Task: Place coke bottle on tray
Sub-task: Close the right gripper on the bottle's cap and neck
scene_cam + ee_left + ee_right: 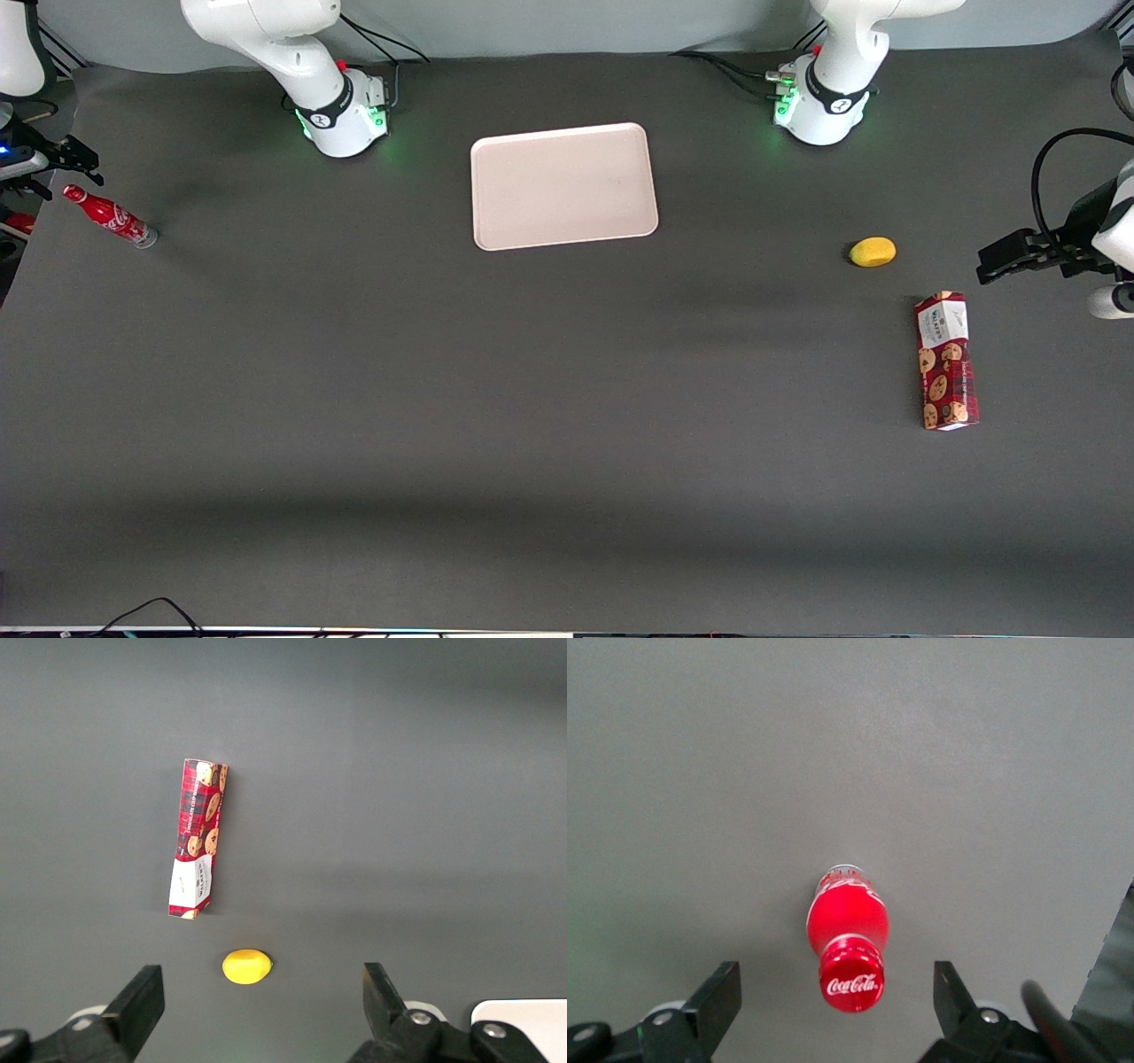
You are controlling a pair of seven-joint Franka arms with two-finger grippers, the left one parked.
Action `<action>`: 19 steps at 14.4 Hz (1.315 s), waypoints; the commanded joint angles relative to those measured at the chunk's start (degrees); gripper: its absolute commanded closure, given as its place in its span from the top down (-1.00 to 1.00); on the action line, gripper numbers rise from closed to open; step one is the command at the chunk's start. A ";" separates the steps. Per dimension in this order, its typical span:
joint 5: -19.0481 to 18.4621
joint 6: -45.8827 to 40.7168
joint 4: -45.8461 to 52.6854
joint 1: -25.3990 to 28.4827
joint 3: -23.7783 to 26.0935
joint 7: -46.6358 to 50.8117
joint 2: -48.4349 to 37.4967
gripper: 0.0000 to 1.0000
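Observation:
The robot's right gripper should next take hold of the bottle by its cap end [75, 193]. The coke bottle can then be placed on the tray [564, 184].
The coke bottle [111, 215] is small and red with a white script logo and a silvery base. It stands upright on the dark table at the working arm's end. From above, its red cap [851, 983] shows over the red body. My right gripper [78, 165] hovers above the bottle and is open. Its two black fingers [719, 994] stand wide apart on either side of the cap and touch nothing. The pale pinkish-beige tray [564, 184] lies flat mid-table near the arm bases, with nothing on it, well apart from the bottle.
A yellow lemon-like object [873, 252] and a long red cookie box [946, 361] lie toward the parked arm's end of the table. Both also appear in the left wrist view, the lemon-like object [246, 966] and the box [199, 838]. The table edge runs close by the bottle.

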 commanded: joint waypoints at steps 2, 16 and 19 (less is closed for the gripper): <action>-1.04 0.96 -0.02 0.67 -0.99 -1.24 0.28 0.33; -0.34 -17.54 9.35 0.93 8.04 0.42 -0.43 -1.00; 0.01 -27.92 15.69 -0.04 17.26 5.06 -0.69 -1.00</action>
